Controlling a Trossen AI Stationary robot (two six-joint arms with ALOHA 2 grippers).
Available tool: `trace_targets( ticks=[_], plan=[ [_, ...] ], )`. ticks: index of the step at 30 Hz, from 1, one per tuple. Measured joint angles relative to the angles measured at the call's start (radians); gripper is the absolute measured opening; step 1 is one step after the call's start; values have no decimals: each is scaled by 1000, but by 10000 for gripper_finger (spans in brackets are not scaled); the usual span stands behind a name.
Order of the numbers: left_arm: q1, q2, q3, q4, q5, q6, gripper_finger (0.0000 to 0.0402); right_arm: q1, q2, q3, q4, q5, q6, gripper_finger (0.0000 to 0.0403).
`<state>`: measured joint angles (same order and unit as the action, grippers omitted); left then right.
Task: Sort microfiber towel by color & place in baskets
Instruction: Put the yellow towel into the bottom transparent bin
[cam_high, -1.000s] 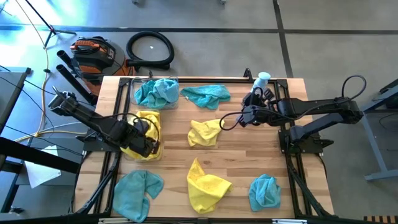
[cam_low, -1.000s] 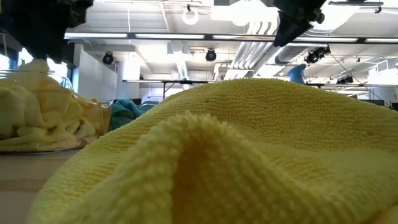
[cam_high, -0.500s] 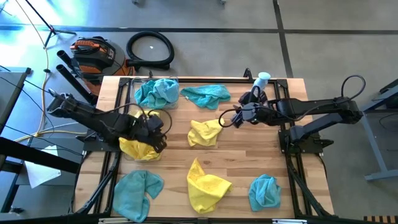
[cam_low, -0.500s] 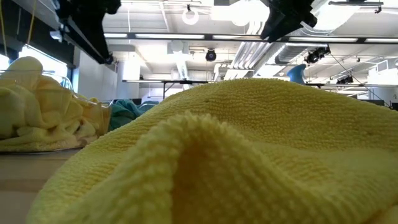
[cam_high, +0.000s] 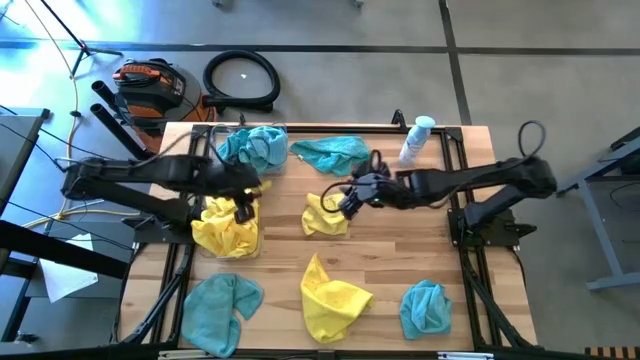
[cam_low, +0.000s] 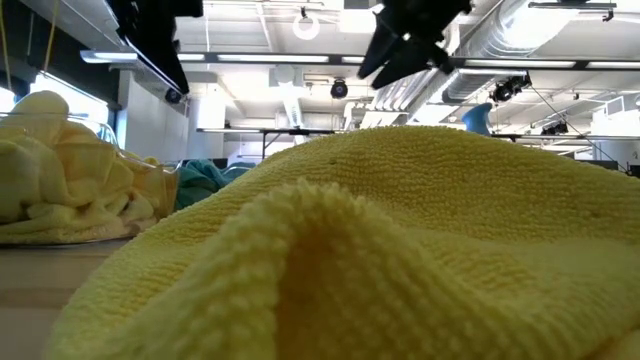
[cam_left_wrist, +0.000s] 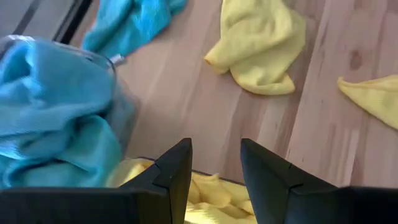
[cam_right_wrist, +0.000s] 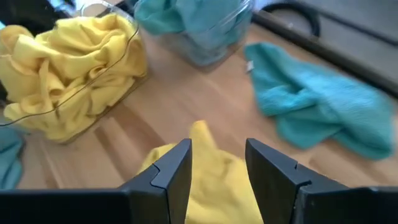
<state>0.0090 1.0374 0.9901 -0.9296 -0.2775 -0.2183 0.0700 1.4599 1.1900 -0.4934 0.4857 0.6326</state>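
The yellow towel will go into the clear basket (cam_high: 225, 230) of yellow towels, so my right gripper should first grab the towel by its middle (cam_high: 316, 200).
My right gripper (cam_high: 345, 200) (cam_right_wrist: 217, 171) hangs open just above a crumpled yellow towel (cam_high: 328, 214) (cam_right_wrist: 211, 183) at mid-table, without touching it. My left gripper (cam_high: 245, 190) (cam_left_wrist: 214, 168) is open and empty. It hovers over the right side of the clear basket of yellow towels (cam_high: 228, 226) (cam_right_wrist: 68, 68). Lying flat on the wood are a teal towel (cam_high: 335, 152) near the far edge, a yellow one (cam_high: 330, 297) and two teal ones (cam_high: 222, 310) (cam_high: 425, 307) near the front edge.
A white-and-blue bottle (cam_high: 415, 140) stands at the far right of the table, behind my right arm. The low view is mostly filled by the front yellow towel (cam_low: 400, 250). Bare wood lies between the middle towel and the front row.
My left gripper has risen out of the clear basket and moved toward the far edge, leaving the yellow towels heaped inside. My right gripper has travelled toward the table's left, from near the bottle to above the middle yellow towel.
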Motion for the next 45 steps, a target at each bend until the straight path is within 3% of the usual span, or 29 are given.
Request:
trace_targets(
  ticks=[10, 14, 23, 29, 33, 39, 45],
  plan=[
    [128, -199, 0, 2, 17, 151, 126, -40, 241, 233, -162, -63, 15, 145],
    [157, -241, 0, 5, 17, 156, 126, -86, 359, 308, -246, -168, 22, 145],
    [182, -265, 0, 3, 17, 178, 126, -139, 568, 335, -275, -364, 94, 145],
    [188, -264, 0, 3, 17, 178, 126, -142, 659, 334, -292, -382, 127, 144],
    [188, -264, 0, 9, 17, 178, 126, -142, 686, 339, -292, -389, 107, 122],
    [188, -246, 0, 16, 17, 144, 126, -148, 646, 332, -306, -414, 35, 15],
    [188, -192, -1, 99, 6, 143, 126, -155, 466, 332, -349, -364, -14, 28]
  ],
)
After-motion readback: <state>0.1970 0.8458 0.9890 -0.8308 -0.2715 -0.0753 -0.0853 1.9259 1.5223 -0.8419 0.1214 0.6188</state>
